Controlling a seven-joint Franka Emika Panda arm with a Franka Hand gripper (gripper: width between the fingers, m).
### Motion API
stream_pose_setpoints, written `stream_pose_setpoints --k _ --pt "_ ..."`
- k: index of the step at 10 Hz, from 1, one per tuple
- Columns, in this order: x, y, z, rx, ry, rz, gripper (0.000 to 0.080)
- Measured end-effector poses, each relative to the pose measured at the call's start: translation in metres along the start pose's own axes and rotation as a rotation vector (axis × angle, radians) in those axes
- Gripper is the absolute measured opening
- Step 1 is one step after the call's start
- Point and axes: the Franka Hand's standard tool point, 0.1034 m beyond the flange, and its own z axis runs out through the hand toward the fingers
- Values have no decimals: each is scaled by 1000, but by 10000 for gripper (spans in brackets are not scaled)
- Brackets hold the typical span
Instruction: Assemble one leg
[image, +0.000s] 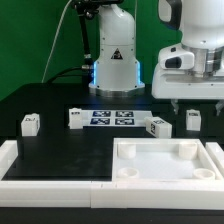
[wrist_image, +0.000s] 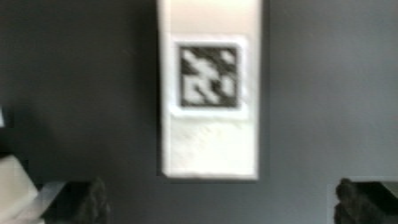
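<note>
I need to grab the leg by its tagged section (image: 193, 120) (wrist_image: 208, 76) next, so that it can stand in the panel's corner socket.
Several white legs with black-and-white tags lie on the black table: one at the exterior view's left (image: 30, 124), one beside the marker board (image: 76, 118), one right of it (image: 160, 126), and one at the right (image: 193, 119). My gripper (image: 197, 103) hangs open and empty just above the rightmost leg. In the wrist view a leg (wrist_image: 210, 90) lies lengthwise with its tag up, just beyond my open gripper (wrist_image: 217, 205). Both dark fingertips (wrist_image: 80, 200) stand wide apart, and nothing is between them.
The marker board (image: 112, 118) lies at the middle of the table. A large white square panel with round corner sockets (image: 166, 150) lies at the front right. A white raised rim (image: 50, 168) runs along the front left. The robot base (image: 115, 65) stands behind.
</note>
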Motion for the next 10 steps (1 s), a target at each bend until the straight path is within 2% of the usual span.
stream_pose_setpoints --k 1,3,5,6,8,10 --pt "5 2 5 0 -69 -20 649" --pt "-8 15 12 -30 -280 -18 649" --pt "-16 13 13 -55 -452 -19 649" --pt "-25 10 12 -78 -603 -29 649" --pt "-22 3 11 -90 -675 -12 649" --pt "-22 -1 7 -93 -667 3 649"
